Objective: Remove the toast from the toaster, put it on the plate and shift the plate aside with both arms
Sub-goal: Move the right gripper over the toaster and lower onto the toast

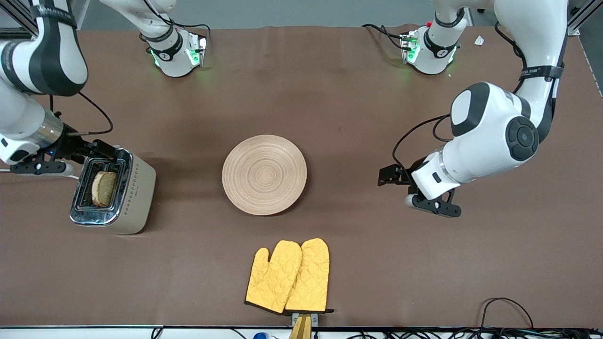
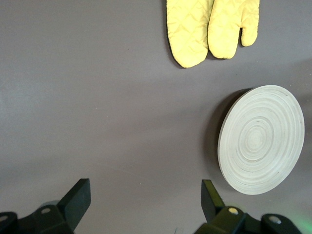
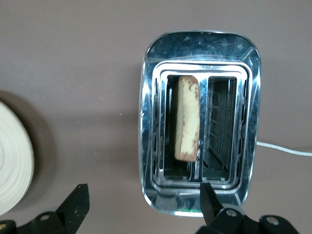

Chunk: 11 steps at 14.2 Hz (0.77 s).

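Observation:
My right gripper grips the toast's exposed edge (image 1: 105, 188) standing out of the toaster slot next, to get the toast onto the round wooden plate (image 1: 264, 174).
The toast (image 1: 104, 188) stands on edge in one slot of a chrome and cream toaster (image 1: 136, 197) at the right arm's end of the table. The right wrist view shows it too (image 3: 187, 119), in the toaster (image 3: 151, 122). My right gripper (image 1: 104, 151) hangs open and empty over the toaster's end farthest from the front camera; its own view shows it (image 3: 143, 200) spread wide. The round wooden plate (image 1: 264, 174) lies bare at mid-table and appears in the left wrist view (image 2: 261, 139). My left gripper (image 1: 388, 175) is open and empty over bare table beside the plate, toward the left arm's end (image 2: 144, 197).
Two yellow quilted oven mitts (image 1: 289, 277) lie side by side nearer the front camera than the plate, also in the left wrist view (image 2: 209, 29). A white cord (image 3: 282, 148) runs from the toaster. The brown table (image 1: 424, 263) spreads around these things.

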Each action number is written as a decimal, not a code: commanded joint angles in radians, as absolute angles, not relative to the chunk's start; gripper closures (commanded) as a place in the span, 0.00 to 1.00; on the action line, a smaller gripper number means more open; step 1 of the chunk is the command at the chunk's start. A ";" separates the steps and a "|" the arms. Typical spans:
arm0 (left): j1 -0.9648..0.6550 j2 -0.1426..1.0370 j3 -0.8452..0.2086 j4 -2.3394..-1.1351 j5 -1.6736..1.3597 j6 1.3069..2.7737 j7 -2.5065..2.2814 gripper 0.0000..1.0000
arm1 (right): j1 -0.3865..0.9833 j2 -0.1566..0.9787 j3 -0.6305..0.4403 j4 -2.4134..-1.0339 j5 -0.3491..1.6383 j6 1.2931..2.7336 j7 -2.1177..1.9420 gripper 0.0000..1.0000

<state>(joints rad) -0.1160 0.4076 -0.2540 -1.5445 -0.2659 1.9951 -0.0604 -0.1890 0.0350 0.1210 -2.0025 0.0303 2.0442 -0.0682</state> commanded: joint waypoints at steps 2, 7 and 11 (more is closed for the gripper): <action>-0.109 0.423 -0.256 -1.525 -0.284 1.996 -0.054 0.00 | -0.224 0.110 0.126 -2.002 0.018 2.141 -0.097 0.00; -0.110 0.414 -0.256 -1.519 -0.295 1.994 -0.054 0.00 | -0.238 0.195 0.124 -1.945 -0.003 2.186 -0.098 0.36; -0.118 0.411 -0.256 -1.520 -0.293 1.983 -0.052 0.00 | -0.233 0.201 0.124 -1.951 -0.014 2.180 -0.097 1.00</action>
